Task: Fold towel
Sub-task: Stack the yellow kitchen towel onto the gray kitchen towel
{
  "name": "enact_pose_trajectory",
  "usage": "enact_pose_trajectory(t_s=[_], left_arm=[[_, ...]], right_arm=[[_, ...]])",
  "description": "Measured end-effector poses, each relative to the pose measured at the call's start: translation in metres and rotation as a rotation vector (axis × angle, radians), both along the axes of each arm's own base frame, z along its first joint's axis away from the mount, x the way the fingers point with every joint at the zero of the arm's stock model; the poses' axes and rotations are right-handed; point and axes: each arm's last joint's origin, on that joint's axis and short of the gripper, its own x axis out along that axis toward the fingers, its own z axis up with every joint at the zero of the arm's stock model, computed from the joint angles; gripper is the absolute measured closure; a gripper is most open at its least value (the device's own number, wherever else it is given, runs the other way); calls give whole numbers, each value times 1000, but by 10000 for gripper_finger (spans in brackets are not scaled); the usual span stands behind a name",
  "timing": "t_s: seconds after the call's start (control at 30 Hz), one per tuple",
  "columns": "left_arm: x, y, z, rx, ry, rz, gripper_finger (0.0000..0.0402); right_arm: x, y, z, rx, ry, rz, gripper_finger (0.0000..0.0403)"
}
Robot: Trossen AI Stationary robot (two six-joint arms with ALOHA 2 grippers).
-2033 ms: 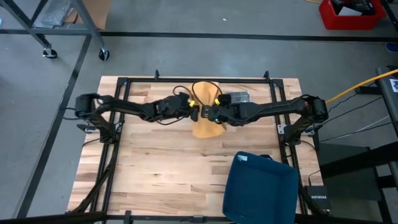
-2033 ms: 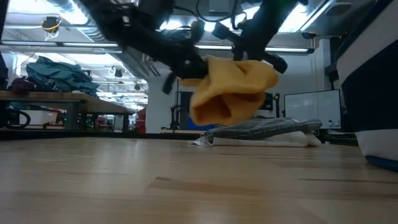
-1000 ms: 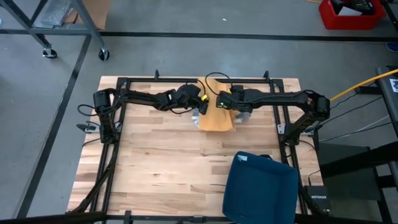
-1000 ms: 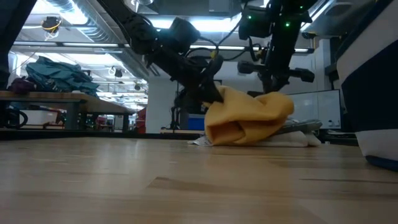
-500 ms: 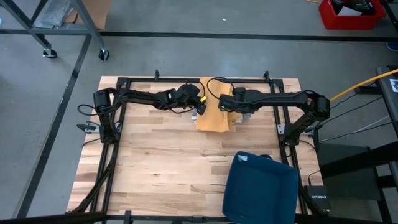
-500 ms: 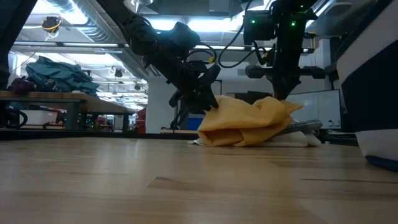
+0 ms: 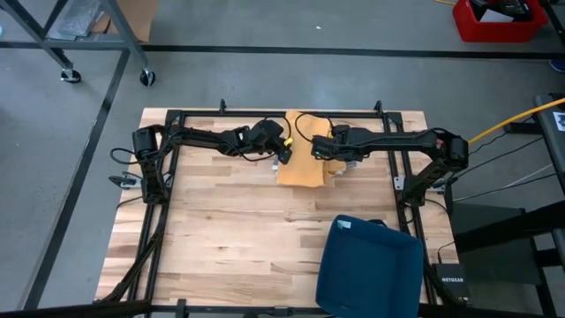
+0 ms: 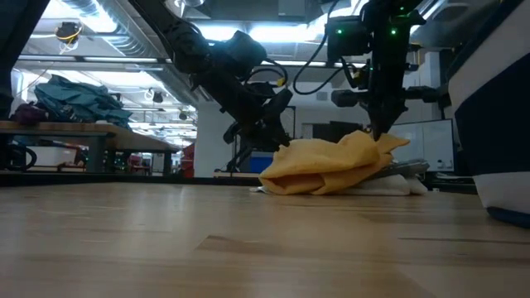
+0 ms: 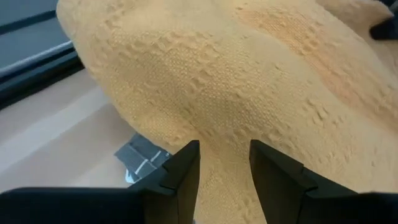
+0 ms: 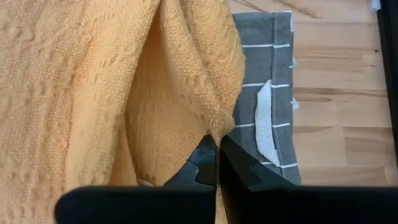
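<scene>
I should release the yellow towel (image 7: pixel 304 163) from my right gripper, because its fold at my fingers is held up above the grey towel, so the yellow towel would drop and settle there.
A yellow towel (image 7: pixel 304 163) lies crumpled at the table's far middle, resting on a folded grey striped towel (image 10: pixel 267 93) that shows beneath it in the low view (image 8: pixel 389 184). My left gripper (image 9: pixel 224 146) stands open at the yellow towel's left edge (image 8: pixel 280 147), its fingers slanting down over the cloth. I cannot tell whether they touch it. My right gripper (image 10: pixel 216 142) is shut on the yellow towel's right side, which stands up in a peak (image 8: pixel 377 142). My right gripper pinches a fold of the yellow towel (image 10: pixel 214 132) between its two fingertips, coming steeply from above. The pinched part rises as a small peak, and the rest of the towel lies slack on the grey towel and the table.
A large dark blue bin (image 7: pixel 366 265) stands at the near right and fills the right edge of the low view (image 8: pixel 497 108). Black rails (image 7: pixel 265 113) frame the wooden table. Bare wood lies in the near left part.
My left gripper has opened and let go of the yellow towel, having moved down and sideways. The towel's left side has sunk and spread flatter over the grey towel. My right gripper keeps its hold, so the right side stays raised.
</scene>
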Motion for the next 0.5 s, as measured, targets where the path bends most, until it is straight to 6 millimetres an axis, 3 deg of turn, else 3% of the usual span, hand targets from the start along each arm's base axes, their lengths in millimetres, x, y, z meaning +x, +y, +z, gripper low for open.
enact_pose_trajectory(t_s=[0.13, 0.37, 0.5], left_arm=[[0, 0, 0, 67, 39, -52, 270], [0, 0, 0, 168, 97, -130, 270], [1, 0, 1, 185, 91, -137, 270]], right_arm=[[0, 0, 0, 5, 32, 70, 366], [0, 0, 0, 26, 50, 114, 260], [-3, 1, -1, 37, 89, 115, 221]])
